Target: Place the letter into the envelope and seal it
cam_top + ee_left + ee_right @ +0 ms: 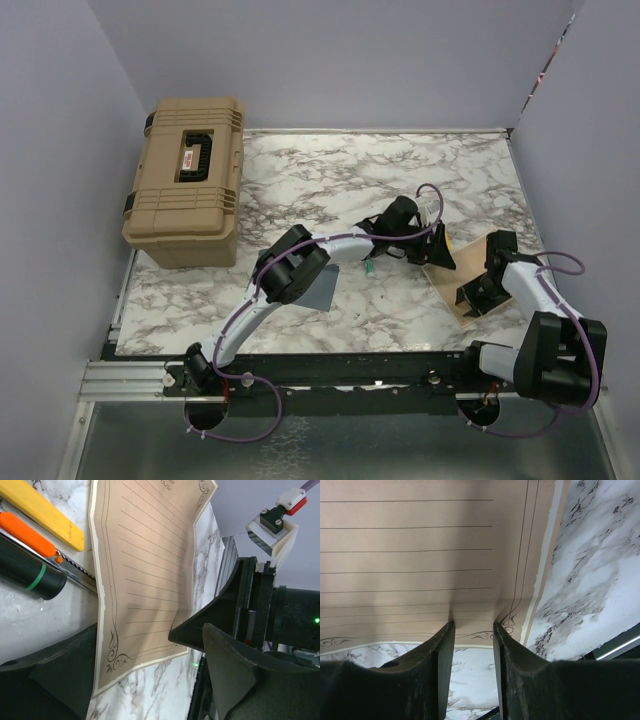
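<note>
The letter's edge (431, 264) (102, 614) is beside the screwdriver. My left gripper should grab it there next, so the letter's opposite edge stays free for handing to my right gripper.
The letter (462, 278), a tan lined sheet with a scrolled border, lies on the marble at the right, between both grippers. My left gripper (438, 250) is open at its far edge. In the left wrist view the letter (145, 570) rises between the wide-apart jaws of the left gripper (150, 645). My right gripper (468, 297) is at the near edge. In the right wrist view the right gripper (473, 625) is partly closed, both tips touching the letter (420, 555), which creases there. The blue-grey envelope (320, 287) lies mid-table, partly hidden under the left arm.
A big tan hard case (188, 180) stands at the back left. Beside the letter lie a yellow cutter (42, 512), an orange cutter (30, 535) and a black marker with a green band (30, 572). The table's right edge (530, 210) is close.
</note>
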Tool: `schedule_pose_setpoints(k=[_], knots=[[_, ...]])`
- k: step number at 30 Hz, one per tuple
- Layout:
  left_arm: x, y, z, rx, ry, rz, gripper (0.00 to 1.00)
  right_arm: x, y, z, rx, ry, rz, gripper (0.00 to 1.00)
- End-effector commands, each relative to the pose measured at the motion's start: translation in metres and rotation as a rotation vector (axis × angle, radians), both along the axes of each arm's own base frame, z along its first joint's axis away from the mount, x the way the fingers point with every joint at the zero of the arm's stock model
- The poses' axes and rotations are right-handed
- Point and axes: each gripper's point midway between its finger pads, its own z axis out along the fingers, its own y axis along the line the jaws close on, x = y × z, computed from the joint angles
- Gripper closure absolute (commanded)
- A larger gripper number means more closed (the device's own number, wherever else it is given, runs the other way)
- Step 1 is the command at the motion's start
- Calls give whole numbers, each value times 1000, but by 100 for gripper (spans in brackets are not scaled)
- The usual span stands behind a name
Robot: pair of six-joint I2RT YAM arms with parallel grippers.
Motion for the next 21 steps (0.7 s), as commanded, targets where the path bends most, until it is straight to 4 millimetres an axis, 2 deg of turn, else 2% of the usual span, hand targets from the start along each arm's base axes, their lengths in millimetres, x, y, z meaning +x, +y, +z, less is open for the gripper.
schedule_pose_setpoints(k=[1, 4, 9, 13, 21], knots=[[-12, 30, -45, 180, 159, 51, 16, -8, 7, -9, 36, 12, -2, 61], [-7, 34, -39, 183, 171, 93, 11, -9, 6, -10, 32, 16, -3, 61], [-14, 30, -29, 119, 206, 81, 14, -8, 7, -9, 39, 8, 3, 61], [-20, 29, -40, 122, 228, 64, 25, -8, 9, -11, 47, -2, 5, 61], [-27, 25, -45, 106, 251, 51, 58, -2, 24, -10, 130, -54, 38, 62]])
